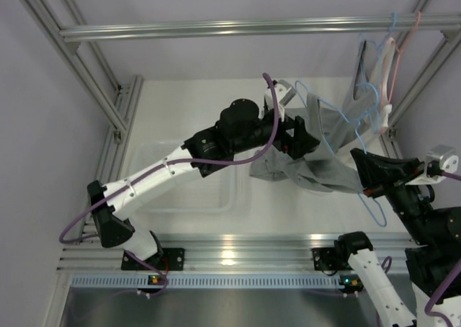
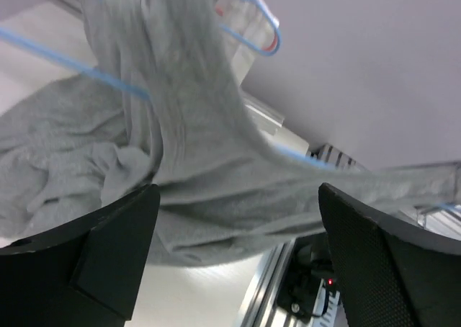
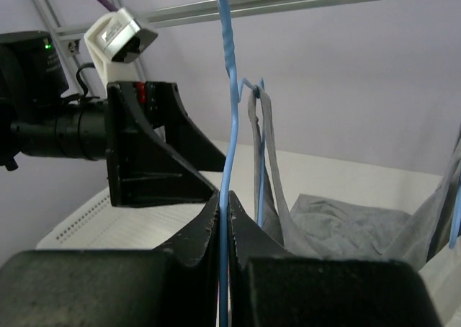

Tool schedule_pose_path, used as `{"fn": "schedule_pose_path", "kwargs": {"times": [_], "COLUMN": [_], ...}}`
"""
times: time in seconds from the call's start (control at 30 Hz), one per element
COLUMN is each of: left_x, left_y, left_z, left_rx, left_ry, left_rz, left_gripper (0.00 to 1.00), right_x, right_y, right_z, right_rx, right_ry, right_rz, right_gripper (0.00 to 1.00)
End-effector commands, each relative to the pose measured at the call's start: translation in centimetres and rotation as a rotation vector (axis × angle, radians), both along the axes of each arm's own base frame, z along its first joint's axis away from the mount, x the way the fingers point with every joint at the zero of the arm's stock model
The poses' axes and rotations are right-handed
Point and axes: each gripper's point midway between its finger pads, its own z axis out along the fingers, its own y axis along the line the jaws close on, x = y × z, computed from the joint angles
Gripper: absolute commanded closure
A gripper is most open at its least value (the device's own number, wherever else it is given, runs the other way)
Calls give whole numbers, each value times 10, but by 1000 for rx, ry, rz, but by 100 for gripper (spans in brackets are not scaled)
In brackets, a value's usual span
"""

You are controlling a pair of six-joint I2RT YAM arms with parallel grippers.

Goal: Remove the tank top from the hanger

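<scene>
The grey tank top has to slip off the hanger. My left gripper will next grip the tank top by its strap looped over the blue wire [image 1: 315, 117] [image 2: 196, 93].
The grey tank top [image 1: 320, 170] hangs slack from a blue wire hanger [image 1: 333, 112], its body bunched on the table. My right gripper [image 1: 362, 170] is shut on the hanger's wire; in the right wrist view the jaws [image 3: 225, 201] pinch the blue wire [image 3: 229, 89], with a strap [image 3: 268, 161] looped over it. My left gripper [image 1: 301, 144] is open at the tank top's left side. In the left wrist view its fingers [image 2: 94, 258] stand wide apart below the grey cloth [image 2: 187, 161], not holding it.
A white plastic bin [image 1: 180, 179] sits on the table under the left arm. Pink and blue hangers [image 1: 395, 50] with clothes on them hang from the top rail at the back right. The frame posts stand on both sides.
</scene>
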Motion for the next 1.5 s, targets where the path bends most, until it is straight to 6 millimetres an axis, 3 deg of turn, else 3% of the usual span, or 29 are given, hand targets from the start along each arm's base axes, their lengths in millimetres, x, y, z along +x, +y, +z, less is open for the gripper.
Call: {"fn": "schedule_pose_path", "kwargs": {"times": [0.0, 0.03, 0.27, 0.47, 0.77, 0.9, 1.03, 1.17, 1.23, 1.27, 1.47], "left_x": [15, 17, 33, 53, 60, 59, 61, 61, 61, 62, 64], "left_y": [1, 1, -14, -5, -3, -10, -12, -13, -12, -11, 3], "left_z": [82, 90, 88, 81, 65, 62, 59, 56, 57, 58, 70], "left_rx": [-173, -183, -158, -113, -71, -69, -67, -63, -65, -66, -78], "left_ry": [-180, -197, -241, -271, -272, -265, -259, -254, -253, -254, -268], "left_rz": [71, 82, 100, 215, 244, 222, 223, 224, 226, 231, 291], "left_gripper": [7, 10, 23, 40, 38, 52, 50, 80, 87, 100, 100], "right_x": [-8, -10, -10, -14, -14, -11, -13, -10, -10, -10, -9], "right_y": [3, 4, 10, 10, 11, 11, 11, 9, 9, 9, 9], "right_z": [-4, -3, -1, 6, 9, 9, 12, 10, 11, 11, 7], "right_rx": [-7, -8, -9, -6, -6, -10, -11, -14, -15, -15, -28], "right_ry": [21, 18, 26, 9, 8, 14, 3, 8, 8, 8, 7], "right_rz": [27, 34, 66, 71, 76, 77, 74, 64, 62, 61, 58], "right_gripper": [100, 100, 100, 100, 100, 100, 100, 100, 100, 100, 100]}}
